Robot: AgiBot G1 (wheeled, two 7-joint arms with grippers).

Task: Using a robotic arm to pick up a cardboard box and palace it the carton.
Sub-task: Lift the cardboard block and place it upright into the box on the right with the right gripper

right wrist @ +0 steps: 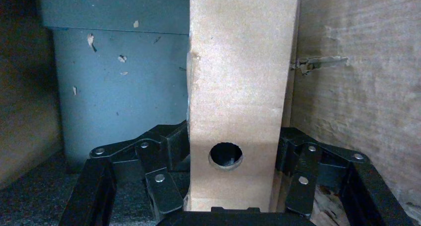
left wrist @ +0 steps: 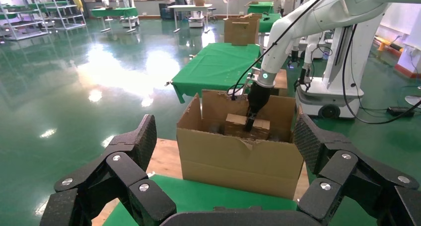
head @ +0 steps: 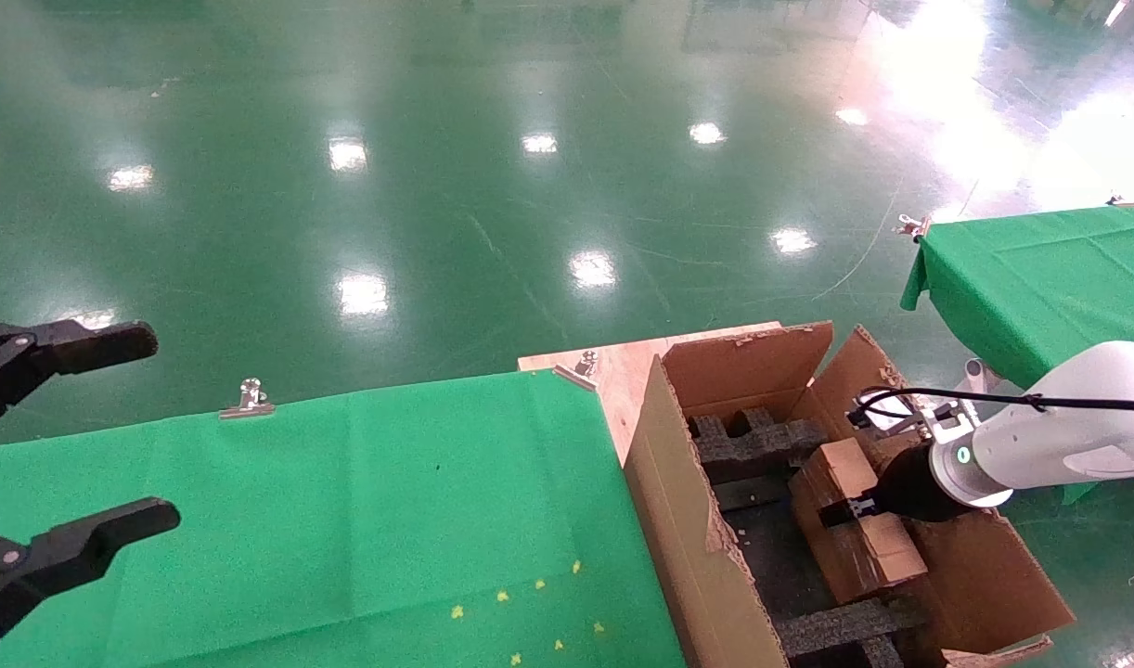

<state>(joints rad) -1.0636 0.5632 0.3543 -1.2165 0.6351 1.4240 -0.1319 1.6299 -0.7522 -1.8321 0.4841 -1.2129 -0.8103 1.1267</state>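
Observation:
My right gripper is holding the cardboard box (head: 878, 555) inside the carton (head: 678, 520) with its lower edge still a little above where it will rest. It should open next, because the box is over its free place and would drop only a short way to rest in the carton.
The cardboard box (head: 878, 555) is small and brown and sits down inside the large carton (head: 678, 520), near its right wall. My right gripper (head: 850, 508), on the white arm (head: 1040, 445) with the green-lit ring, is shut on it. In the right wrist view the box's narrow face with the round hole (right wrist: 238, 87) fills the middle, and the fingers (right wrist: 171, 144) press on both sides of it. The left wrist view shows the carton (left wrist: 238, 161), the box (left wrist: 236, 124) and the right gripper (left wrist: 249, 122) from the far side. My left gripper (head: 159, 427) is open and parked at the far left.
Black foam blocks (head: 757, 441) lie inside the carton at the back and at the front (head: 836, 626). The carton stands on a wooden board (head: 623, 371) beside the green-covered table (head: 344, 520). A second green table (head: 1040, 278) is at the right.

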